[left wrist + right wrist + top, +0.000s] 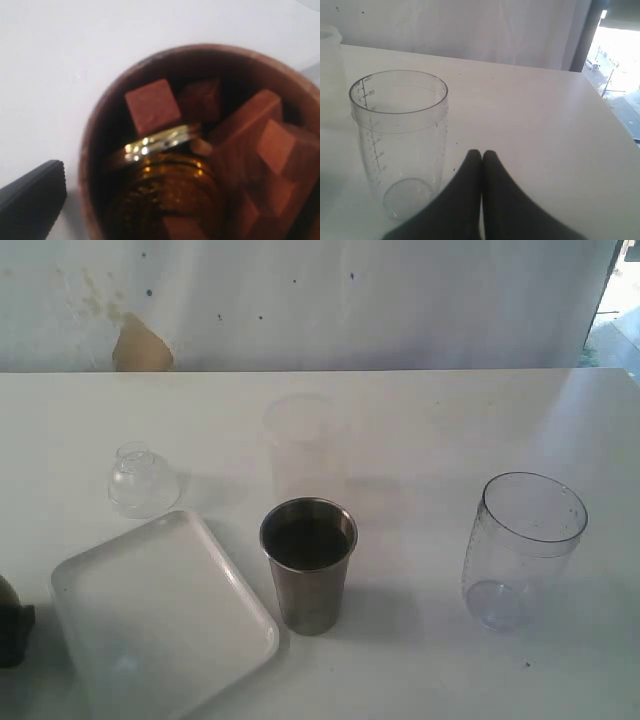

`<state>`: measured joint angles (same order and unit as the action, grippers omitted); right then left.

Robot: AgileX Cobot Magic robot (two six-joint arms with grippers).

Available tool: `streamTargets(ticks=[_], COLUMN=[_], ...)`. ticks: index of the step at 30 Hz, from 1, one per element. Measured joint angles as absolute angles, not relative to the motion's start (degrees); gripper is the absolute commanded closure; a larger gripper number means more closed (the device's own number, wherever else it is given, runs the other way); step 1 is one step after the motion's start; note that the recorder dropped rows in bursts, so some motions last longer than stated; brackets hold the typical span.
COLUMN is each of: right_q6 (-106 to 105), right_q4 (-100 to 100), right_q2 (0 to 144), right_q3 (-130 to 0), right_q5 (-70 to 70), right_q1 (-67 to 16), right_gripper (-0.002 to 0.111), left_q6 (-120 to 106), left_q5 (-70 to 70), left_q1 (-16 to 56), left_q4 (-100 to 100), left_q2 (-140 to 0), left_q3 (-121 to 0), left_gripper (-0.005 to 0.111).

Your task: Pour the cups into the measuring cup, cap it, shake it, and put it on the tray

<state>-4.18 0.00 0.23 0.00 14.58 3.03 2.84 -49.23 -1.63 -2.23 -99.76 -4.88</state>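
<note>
My black finger stands beside the wooden cup's side, below its rim, and closing now would catch the cup. It is time for my left gripper to close.
The brown wooden cup point(100, 140) fills the left wrist view, holding reddish-brown cubes point(152, 105) and an amber ribbed piece with a gold ring. One black finger point(32, 202) of my left gripper stands just outside its wall with a thin gap; the other finger is hidden. The steel tumbler point(308, 570) stands upright at table centre. The clear measuring cup point(522, 550) point(397, 145) stands upright and empty to the right. My right gripper point(482, 152) is shut and empty, beside the measuring cup. The white tray point(160, 620) lies at the front left.
A small clear dome lid point(143, 480) sits behind the tray. A frosted straight cup point(300, 445) point(330, 55) stands behind the steel tumbler. A dark rounded shape point(12, 625) shows at the left edge, beside the tray. The table's back edge meets a white wall.
</note>
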Motion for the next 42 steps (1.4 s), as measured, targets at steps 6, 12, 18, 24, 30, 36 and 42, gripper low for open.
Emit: streamTargets(ticks=[6, 12, 18, 24, 30, 36, 42], right_q6=[-4.18, -4.18, -4.18, -4.18, -4.18, -4.18, -4.18], right_q4=[0.0, 0.0, 0.0, 0.0, 0.0, 0.0, 0.0], right_q2=[0.23, 0.23, 0.23, 0.23, 0.23, 0.23, 0.23], right_q3=[0.0, 0.0, 0.0, 0.0, 0.0, 0.0, 0.0], right_q5=[14.58, 14.58, 14.58, 14.58, 14.58, 14.58, 14.58], right_q1=[3.03, 3.03, 3.03, 3.03, 3.03, 3.03, 3.03], right_gripper=[0.108, 0.108, 0.108, 0.108, 0.108, 0.108, 0.108], left_q6=[3.44, 3.84, 4.86, 9.59, 10.26, 15.93, 26.62], left_q5=[-49.71, -50.4, -50.97, -46.15, -34.87, -20.82, -3.43], left_q1=[-1.63, -1.63, -1.63, -1.63, -1.63, -1.5, 12.95], left_q4=[-2.23, 0.73, 2.68, 3.35, 4.47, 10.37, 20.5], left_q2=[-100.35, -100.35, -100.44, -99.97, -93.96, -85.21, -80.45], left_q3=[-5.36, -5.48, -5.48, -11.16, -18.01, -27.87, -47.32], left_gripper=[0.009, 0.107, 0.107, 0.107, 0.107, 0.107, 0.107])
